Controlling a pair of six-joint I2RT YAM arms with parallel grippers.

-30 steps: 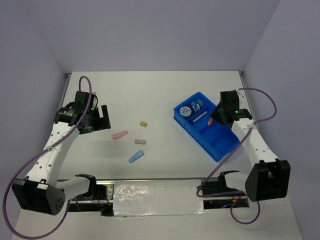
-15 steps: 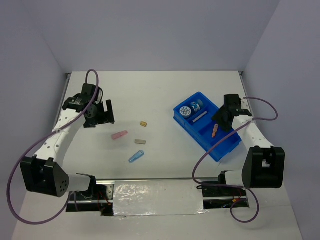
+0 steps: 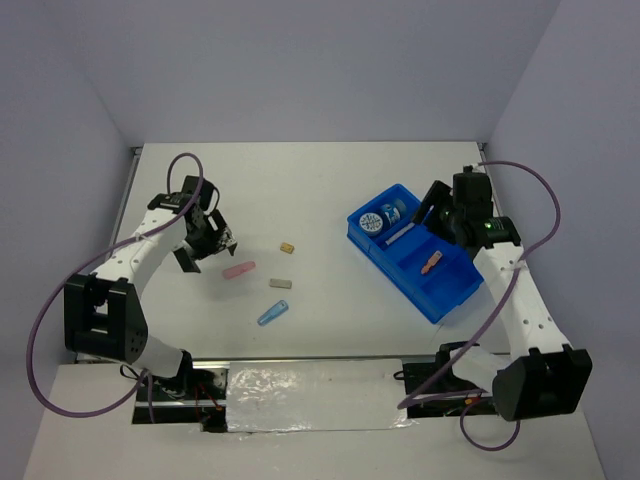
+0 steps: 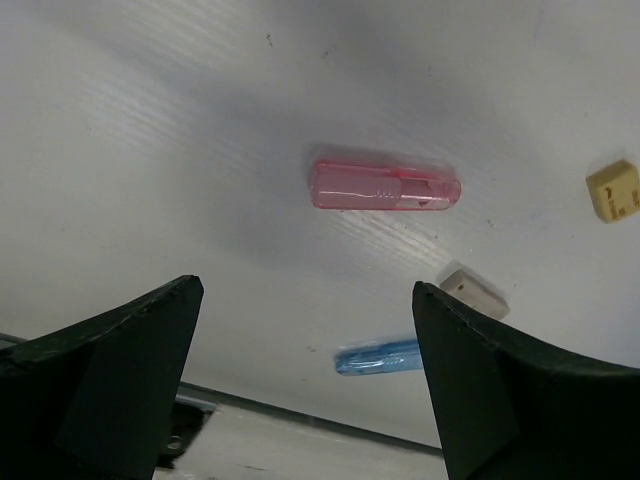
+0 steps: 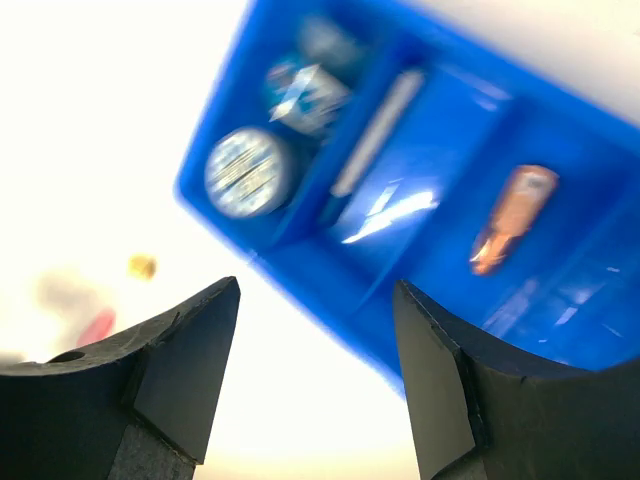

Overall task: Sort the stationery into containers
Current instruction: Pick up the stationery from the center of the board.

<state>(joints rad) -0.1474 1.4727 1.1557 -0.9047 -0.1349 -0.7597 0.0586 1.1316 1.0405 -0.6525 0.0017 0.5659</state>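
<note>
I next need to grip the pink oblong piece by its middle (image 3: 239, 270) with my left gripper. Then my left gripper should pass the piece to my right gripper.
The blue tray (image 3: 442, 292) sits at the right. It holds two blue rolls (image 3: 372, 223), a white-blue pen (image 3: 400, 235) and an orange piece (image 3: 430, 263). My right gripper (image 3: 438, 212) is open and empty above the tray's far side; in its wrist view (image 5: 315, 290) the orange piece (image 5: 513, 217), pen (image 5: 375, 135) and a roll (image 5: 246, 172) lie below it. My left gripper (image 3: 215, 240) is open and empty, just up-left of the pink piece (image 3: 239, 269). The left wrist view shows the pink piece (image 4: 385, 187) ahead of the gripper (image 4: 305, 295).
On the table lie a tan block (image 3: 287, 247), a grey block (image 3: 280, 284) and a light-blue piece (image 3: 272, 313). They also show in the left wrist view: tan block (image 4: 613, 190), grey block (image 4: 473, 292), light-blue piece (image 4: 378, 357). Walls enclose the table's sides.
The right gripper let go of the orange piece, which now lies in the tray, and drew back upward. The left gripper swung in toward the pink piece.
</note>
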